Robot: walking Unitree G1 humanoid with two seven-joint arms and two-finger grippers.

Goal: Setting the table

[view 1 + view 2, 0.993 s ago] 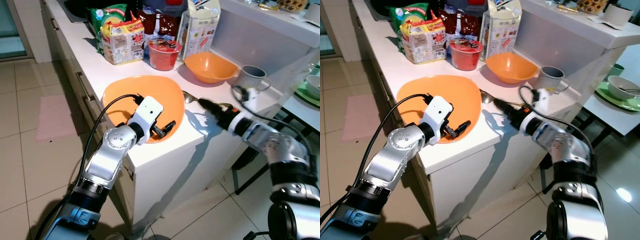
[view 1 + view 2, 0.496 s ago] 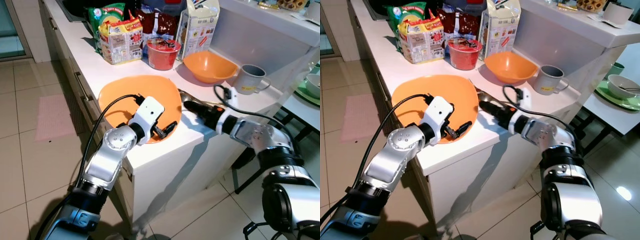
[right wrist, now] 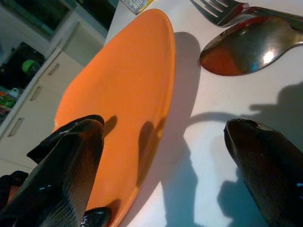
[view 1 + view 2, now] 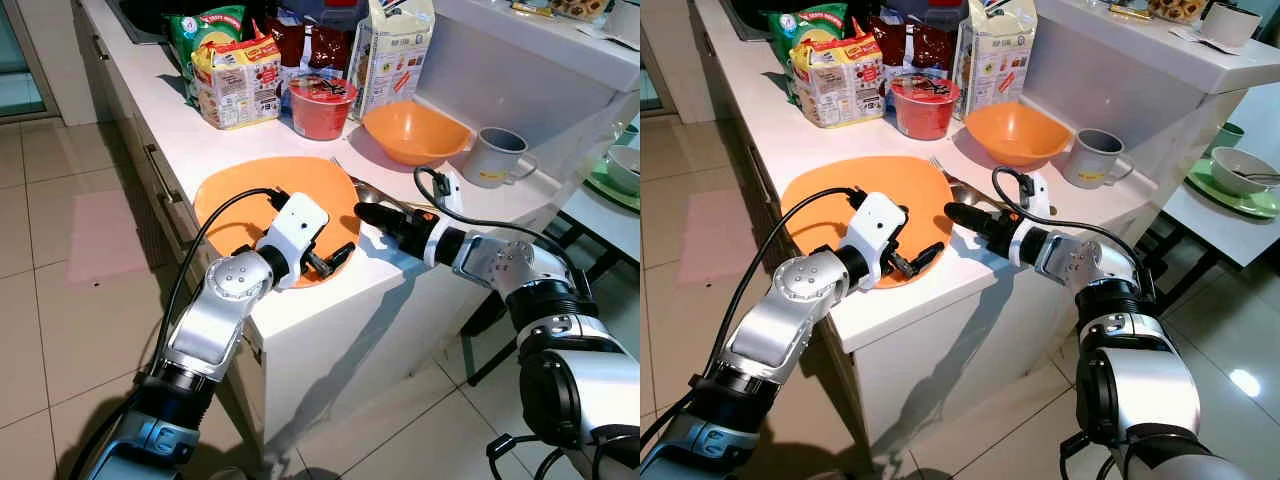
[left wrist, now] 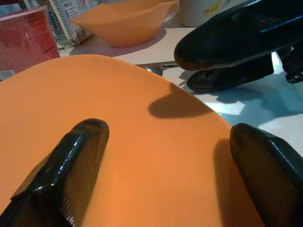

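I will grab the orange plate by its thin rim next with my left gripper. The broad side of the plate is wider than my open fingers.
An orange plate lies flat on the white counter. My left gripper rests at the plate's near rim, open, its fingers spread over the orange surface with nothing between them. My right gripper reaches in from the right and stands open at the plate's right rim; one finger is over the plate, the other over the counter. A metal spoon and a fork lie on the counter just past the right gripper, beside the plate.
Behind the plate stand an orange bowl, a grey mug, a red noodle cup, a carton and snack packets. The counter edge drops to the tiled floor. A table with dishes is at right.
My right gripper has slid left across the counter, from beside the spoon to the plate's right rim. The left gripper has stayed at the plate's near rim.
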